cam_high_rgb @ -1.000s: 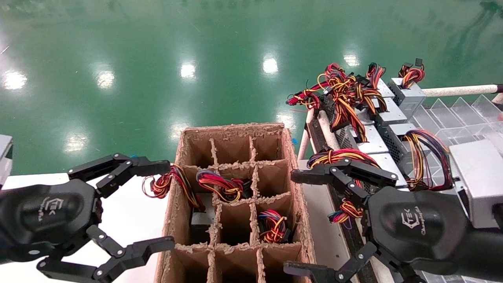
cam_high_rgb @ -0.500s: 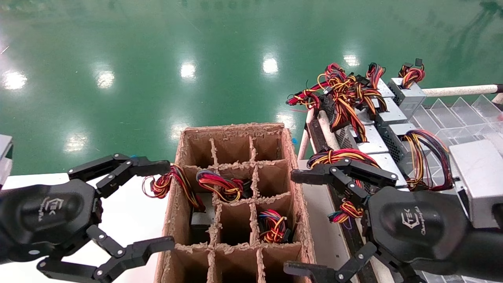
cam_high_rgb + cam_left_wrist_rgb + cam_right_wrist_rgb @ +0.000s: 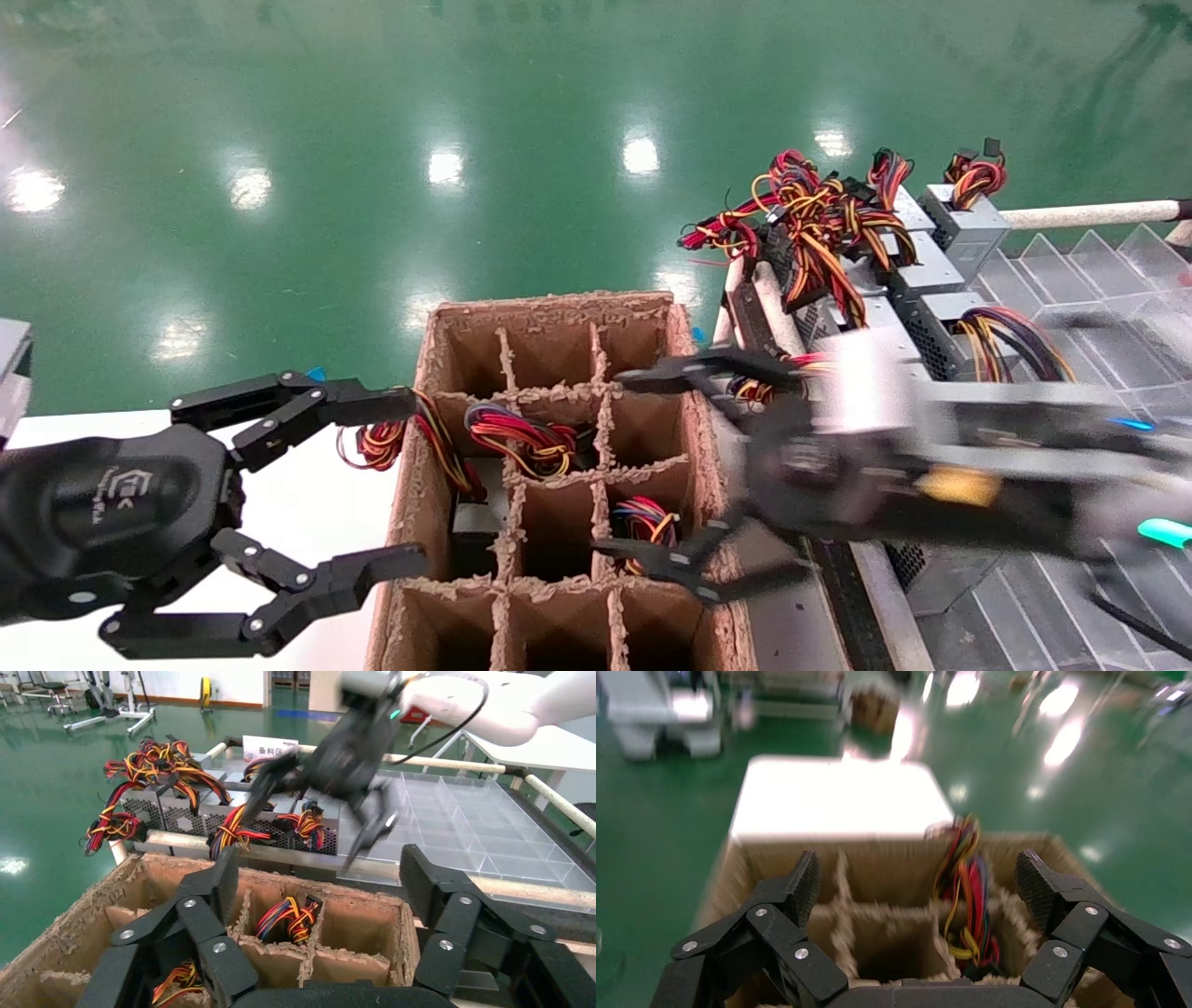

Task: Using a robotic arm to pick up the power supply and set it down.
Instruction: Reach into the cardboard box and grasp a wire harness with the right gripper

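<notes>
The power supply has cardboard sides close around it in its cell of the box, so my right gripper will next grab the upright wire bundle to lift it.
Several silver-grey power supplies with looped red, yellow and orange wires lie in a row on the rack at the right, which also shows in the left wrist view. More wire bundles stick out of cells of the brown cardboard divider box. My right gripper hangs open and empty over the box's right column. In its wrist view a wire bundle sits in the cell below. My left gripper stands open and empty at the box's left side, with its fingers framing the box.
A white table lies under the left arm. Clear plastic divider trays sit on the rack at the right. A white rail runs along the rack's far edge. The green floor stretches beyond.
My right arm has swung left from the rack to over the box's right cells, blurred with motion. The left gripper has closed slightly but stays open.
</notes>
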